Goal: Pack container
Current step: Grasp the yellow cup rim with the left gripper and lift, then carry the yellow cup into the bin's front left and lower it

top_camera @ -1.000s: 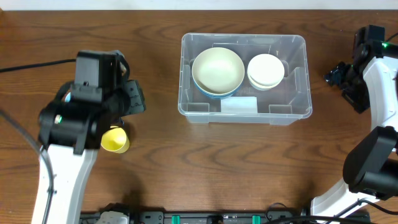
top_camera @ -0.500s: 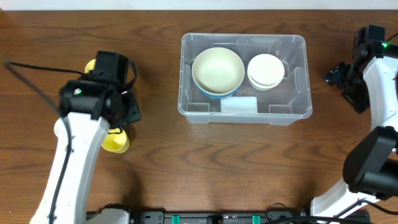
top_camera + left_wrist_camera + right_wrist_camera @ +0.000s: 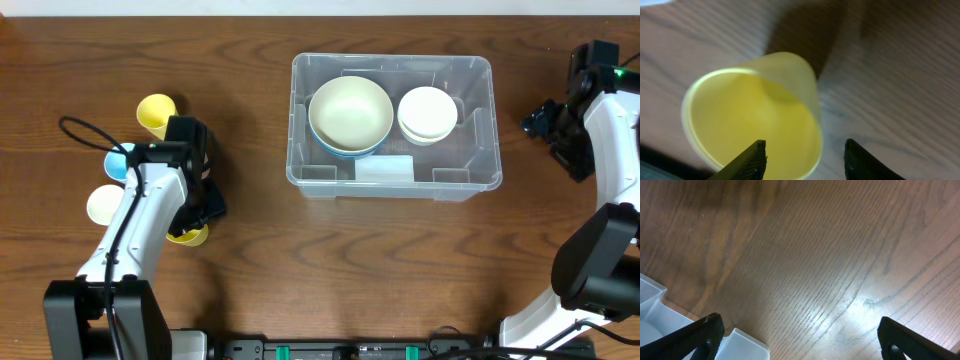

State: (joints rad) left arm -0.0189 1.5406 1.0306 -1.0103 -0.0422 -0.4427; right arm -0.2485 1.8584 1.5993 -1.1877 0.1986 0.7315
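My left gripper lowers before closing on the yellow cup, since the fingers reach only the cup's rim (image 3: pixel 820 149), with the cup's outer side (image 3: pixel 807 82) beyond them.
The clear container (image 3: pixel 300 120) stands at the table's middle with a white label (image 3: pixel 385 169) on its near wall. Inside it are a large cream bowl (image 3: pixel 350 112) and a stack of small white bowls (image 3: pixel 428 112). A yellow cup (image 3: pixel 190 236) stands upright at the left, its mouth facing the left wrist camera (image 3: pixel 750 115). My left gripper (image 3: pixel 805 152) is open and straddles the cup's rim, one finger over the mouth and the other outside it. My right gripper (image 3: pixel 800 327) is wide open over bare wood, right of the container's corner (image 3: pixel 746 344).
Three more cups lie left of the arm: a yellow cup (image 3: pixel 156 113), a blue cup (image 3: pixel 117 161) and a cream cup (image 3: pixel 103 204). A black cable (image 3: pixel 85 128) loops over the left side. The right arm (image 3: pixel 612 130) stands at the table's right edge.
My left arm has dropped from high above the table down to the near yellow cup, uncovering the other cups. Its jaws have widened. The right arm has not moved.
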